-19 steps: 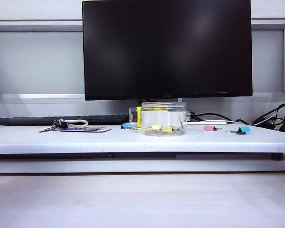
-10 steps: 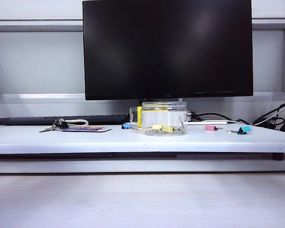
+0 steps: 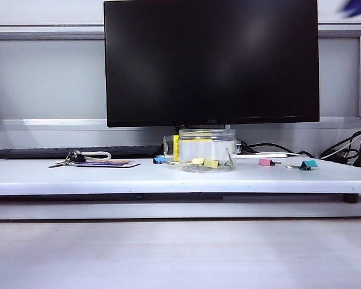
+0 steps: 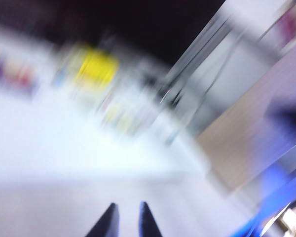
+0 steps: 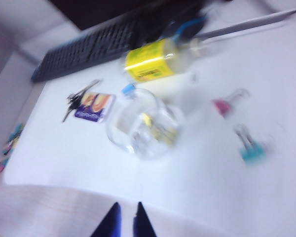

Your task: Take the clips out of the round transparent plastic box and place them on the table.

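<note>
The pale-yellow clip has to move out of the round box onto the table, so my right gripper should next grab it by its yellow body.
The round transparent plastic box stands on the white table in front of the monitor. Pale-yellow clips lie inside it. From above, the box and its clips are a good way ahead of my right gripper, which hovers over the table's front edge, narrowly open and empty. My left gripper is also narrowly open and empty. Its view is heavily blurred, with the box a faint smear far ahead. Neither gripper shows in the exterior view.
A bottle with a yellow label lies behind the box, beside a keyboard. Keys and a card lie to the left, a small blue clip by the box, and pink and teal clips to the right. A monitor stands behind.
A blue blur has come into the top right corner of the exterior view. The box, the clips and the other objects have not moved.
</note>
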Controlling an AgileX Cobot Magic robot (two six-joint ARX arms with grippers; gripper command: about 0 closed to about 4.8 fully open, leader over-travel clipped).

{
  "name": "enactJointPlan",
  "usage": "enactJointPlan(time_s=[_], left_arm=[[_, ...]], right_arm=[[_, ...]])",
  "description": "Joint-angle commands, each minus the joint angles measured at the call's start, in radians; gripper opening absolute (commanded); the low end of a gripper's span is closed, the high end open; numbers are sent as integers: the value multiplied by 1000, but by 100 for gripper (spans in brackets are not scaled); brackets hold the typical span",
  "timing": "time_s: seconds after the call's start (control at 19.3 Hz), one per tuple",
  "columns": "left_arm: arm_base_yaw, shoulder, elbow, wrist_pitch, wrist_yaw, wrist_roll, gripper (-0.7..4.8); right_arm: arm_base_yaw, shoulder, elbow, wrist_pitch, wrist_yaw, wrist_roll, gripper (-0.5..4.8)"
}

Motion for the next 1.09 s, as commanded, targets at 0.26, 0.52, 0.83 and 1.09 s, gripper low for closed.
enactJointPlan(time_s=[0.26,0.52,0.83,1.09], left_arm=[[-3,-3,36,-169,-50,130,103],[-7,15,230,-293,-230,319,161],[-7,303,525,-310,-99,383,160],[-15,724,772,-417,66,556,160]], right_arm=[[332,521,553,-292,286,-213,45],[485,768,721,-361,443,-287,45],[483,872,728,-315,478,-318,45],[483,879,728,-269,426,-338,47]])
